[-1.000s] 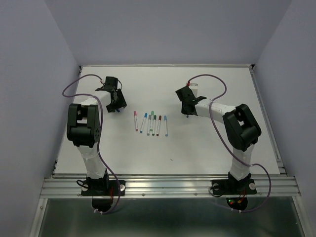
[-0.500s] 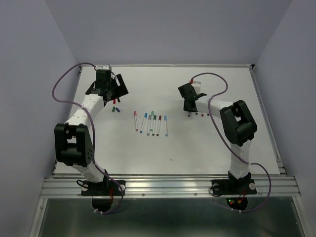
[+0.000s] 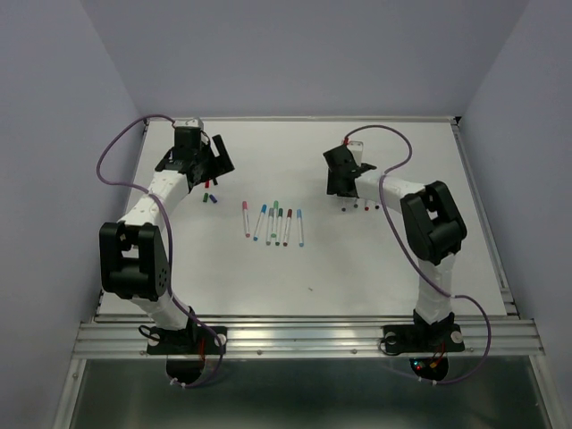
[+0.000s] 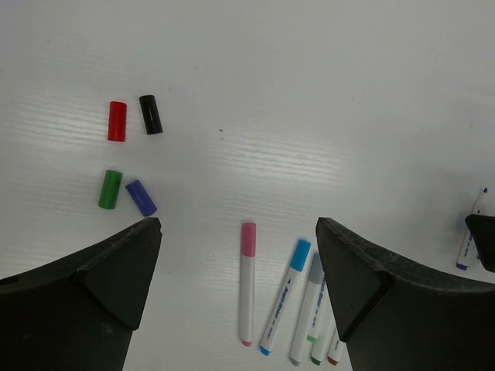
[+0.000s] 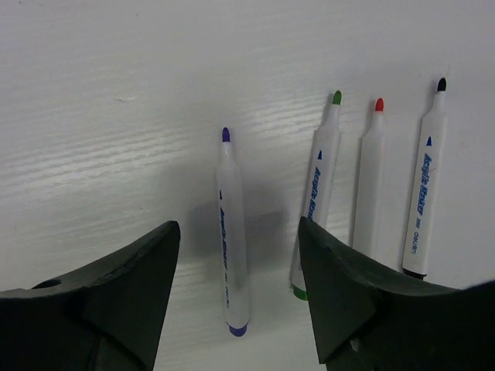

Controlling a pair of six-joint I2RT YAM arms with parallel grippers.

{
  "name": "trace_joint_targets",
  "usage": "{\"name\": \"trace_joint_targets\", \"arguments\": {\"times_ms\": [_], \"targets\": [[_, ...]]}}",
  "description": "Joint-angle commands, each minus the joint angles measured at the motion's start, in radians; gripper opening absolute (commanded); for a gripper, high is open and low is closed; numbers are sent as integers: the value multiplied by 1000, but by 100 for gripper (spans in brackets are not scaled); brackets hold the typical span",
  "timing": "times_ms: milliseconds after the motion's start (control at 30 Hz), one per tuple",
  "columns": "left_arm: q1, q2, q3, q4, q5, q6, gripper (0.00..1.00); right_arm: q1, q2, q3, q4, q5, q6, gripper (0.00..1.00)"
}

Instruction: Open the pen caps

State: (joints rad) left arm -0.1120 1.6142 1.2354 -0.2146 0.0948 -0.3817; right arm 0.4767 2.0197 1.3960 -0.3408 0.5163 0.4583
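My right gripper picks up the nearest blue-capped pen by its body next, which leaves the pen's cap free for my left gripper to open.
Loose pen caps lie in a small cluster at the left: red (image 4: 117, 121), black (image 4: 151, 114), green (image 4: 110, 189) and blue (image 4: 141, 198). My left gripper (image 4: 238, 228) hovers open above the table with nothing between its fingers, the caps (image 3: 209, 191) just ahead of it. Several capped pens (image 3: 273, 223) lie in a row mid-table, the pink one (image 4: 247, 282) nearest the left gripper. My right gripper (image 5: 238, 228) is open, straddling an uncapped purple pen (image 5: 230, 216) that lies flat. Beside it lie uncapped green (image 5: 319, 185), red (image 5: 371, 185) and black (image 5: 424, 185) pens.
The white table (image 3: 393, 259) is bounded by grey walls at the back and sides, with a metal rail (image 3: 304, 335) along the near edge. Purple cables loop over both arms.
The right gripper opened and let go of the purple pen, which now lies on the table. The left arm lifted back from the caps, its jaws spreading wider.
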Motion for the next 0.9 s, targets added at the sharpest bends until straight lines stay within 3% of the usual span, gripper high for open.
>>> {"name": "trace_joint_targets", "arguments": {"times_ms": [0, 33, 233, 433, 867], "targets": [[-3, -28, -13, 27, 23, 9, 95, -9, -97, 67, 11, -33, -79, 89], [-6, -36, -17, 30, 29, 7, 99, -9, -113, 61, 14, -68, -101, 100], [-5, -45, -24, 55, 74, 9, 99, 51, -217, -64, 59, -278, -121, 100], [-5, -46, -28, 55, 72, 7, 99, 224, -242, -117, 25, -233, -104, 100], [-5, -65, -44, 63, 82, 4, 99, 309, -167, -124, -41, -177, -18, 96]]}}
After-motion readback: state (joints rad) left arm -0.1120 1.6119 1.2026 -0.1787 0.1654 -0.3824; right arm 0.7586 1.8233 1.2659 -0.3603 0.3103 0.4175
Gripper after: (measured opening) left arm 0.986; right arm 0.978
